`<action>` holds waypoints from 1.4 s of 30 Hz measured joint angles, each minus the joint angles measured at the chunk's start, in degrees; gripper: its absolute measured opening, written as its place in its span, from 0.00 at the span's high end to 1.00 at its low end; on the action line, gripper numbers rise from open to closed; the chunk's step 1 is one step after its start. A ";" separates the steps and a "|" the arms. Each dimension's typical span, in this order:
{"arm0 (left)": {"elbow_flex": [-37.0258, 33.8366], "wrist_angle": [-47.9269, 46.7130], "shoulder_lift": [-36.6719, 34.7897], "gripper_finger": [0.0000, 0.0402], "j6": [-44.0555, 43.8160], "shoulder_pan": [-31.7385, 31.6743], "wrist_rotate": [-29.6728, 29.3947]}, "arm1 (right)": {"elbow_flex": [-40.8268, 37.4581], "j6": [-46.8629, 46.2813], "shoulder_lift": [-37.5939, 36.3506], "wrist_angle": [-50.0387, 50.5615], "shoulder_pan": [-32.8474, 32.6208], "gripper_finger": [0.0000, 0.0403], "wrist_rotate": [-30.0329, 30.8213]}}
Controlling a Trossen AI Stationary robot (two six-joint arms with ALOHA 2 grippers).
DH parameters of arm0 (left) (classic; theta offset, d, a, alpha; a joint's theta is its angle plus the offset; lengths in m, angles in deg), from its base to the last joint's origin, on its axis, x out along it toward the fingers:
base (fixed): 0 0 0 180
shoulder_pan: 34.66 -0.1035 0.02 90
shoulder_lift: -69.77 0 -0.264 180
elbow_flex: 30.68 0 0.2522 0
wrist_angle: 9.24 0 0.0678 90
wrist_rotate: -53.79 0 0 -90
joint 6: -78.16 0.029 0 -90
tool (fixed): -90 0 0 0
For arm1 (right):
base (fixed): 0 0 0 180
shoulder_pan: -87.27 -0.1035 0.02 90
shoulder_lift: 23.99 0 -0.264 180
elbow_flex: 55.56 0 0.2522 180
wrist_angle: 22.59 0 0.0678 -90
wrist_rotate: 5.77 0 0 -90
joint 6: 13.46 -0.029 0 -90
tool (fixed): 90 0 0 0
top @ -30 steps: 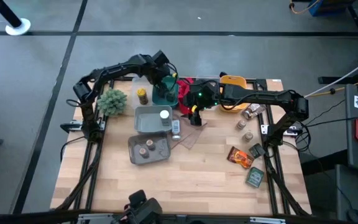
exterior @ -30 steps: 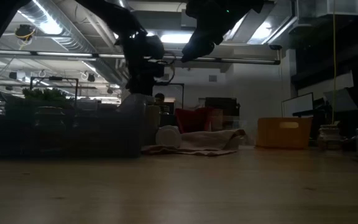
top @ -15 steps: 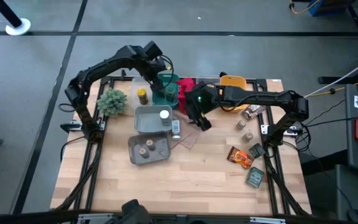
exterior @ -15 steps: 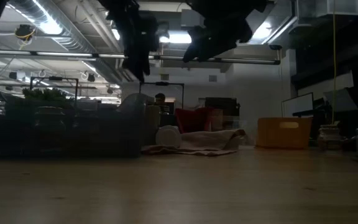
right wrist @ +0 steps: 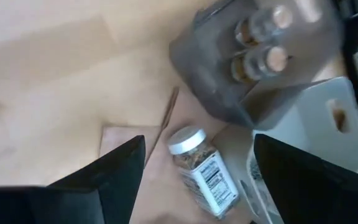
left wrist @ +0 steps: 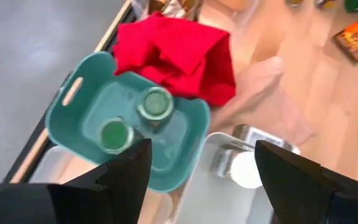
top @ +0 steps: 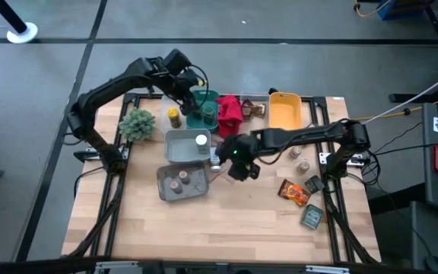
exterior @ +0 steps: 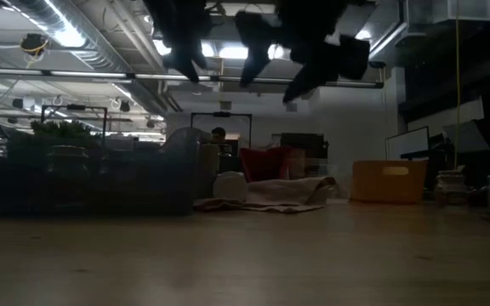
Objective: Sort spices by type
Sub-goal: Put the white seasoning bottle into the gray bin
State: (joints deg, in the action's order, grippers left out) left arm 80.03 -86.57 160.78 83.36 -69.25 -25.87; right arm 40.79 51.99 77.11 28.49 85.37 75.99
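I need to sort the white-lidded jar [right wrist: 205,177] by its type, so next I should grab it by its lid [right wrist: 187,140] with my right gripper.
A teal bin [top: 202,107] at the far side holds two green-lidded jars [left wrist: 156,102] [left wrist: 115,134]. My left gripper [top: 190,88] hangs open above and just left of it, with nothing between its fingers. A white-lidded jar [right wrist: 201,168] lies on its side on the table beside a light grey bin [top: 186,146]. My right gripper [top: 235,167] hovers open above that jar, clear of it. A dark grey tray [top: 181,183] holds two tan-lidded jars [right wrist: 253,56]. A yellow-lidded jar [top: 173,116] stands next to the teal bin.
A red cloth [top: 230,110] lies beside the teal bin and a yellow bin [top: 285,111] sits farther right. A small green plant [top: 138,124] stands at the left. Loose jars [top: 299,158], an orange packet [top: 293,192] and a green packet [top: 312,217] lie at the right.
My left gripper has risen from the teal bin and drawn back toward the far left, staying open. My right gripper has moved from beside the red cloth toward the table's near edge, rolled about its own axis, and come down over the lying white-lidded jar, still open.
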 joint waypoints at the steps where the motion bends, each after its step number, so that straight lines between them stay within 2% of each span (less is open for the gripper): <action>1: 0.00 -0.01 -0.27 0.33 -0.45 0.62 -0.01 | 0.00 0.86 1.06 -0.04 -0.42 0.25 1.24; 13: 0.00 0.00 -1.39 0.33 -4.89 10.44 -4.19 | -0.04 6.69 10.28 -7.51 -3.87 0.25 9.48; 23: 0.00 0.02 -1.39 0.33 -6.55 16.66 -6.94 | -0.04 14.14 15.69 -11.88 -3.71 0.25 19.67; 26: 0.00 0.02 -1.36 0.33 -6.94 18.18 -8.75 | -0.04 16.89 16.34 -12.38 -3.71 0.26 20.95; 30: 0.00 0.00 -1.45 0.33 -7.81 20.02 -9.71 | -0.07 17.38 16.35 -12.35 -3.71 0.30 20.68; 36: 0.00 0.02 -1.50 0.33 -8.47 22.19 -9.72 | -0.04 17.36 17.04 -12.24 -3.68 0.42 19.48; 42: 0.00 0.06 -1.50 0.33 -9.61 24.02 -9.76 | 0.05 17.03 18.67 -13.75 -3.77 0.48 22.51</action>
State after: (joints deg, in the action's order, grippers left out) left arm 80.03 -86.51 159.28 73.75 -45.23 -35.62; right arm 40.84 69.02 95.79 14.74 81.60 98.51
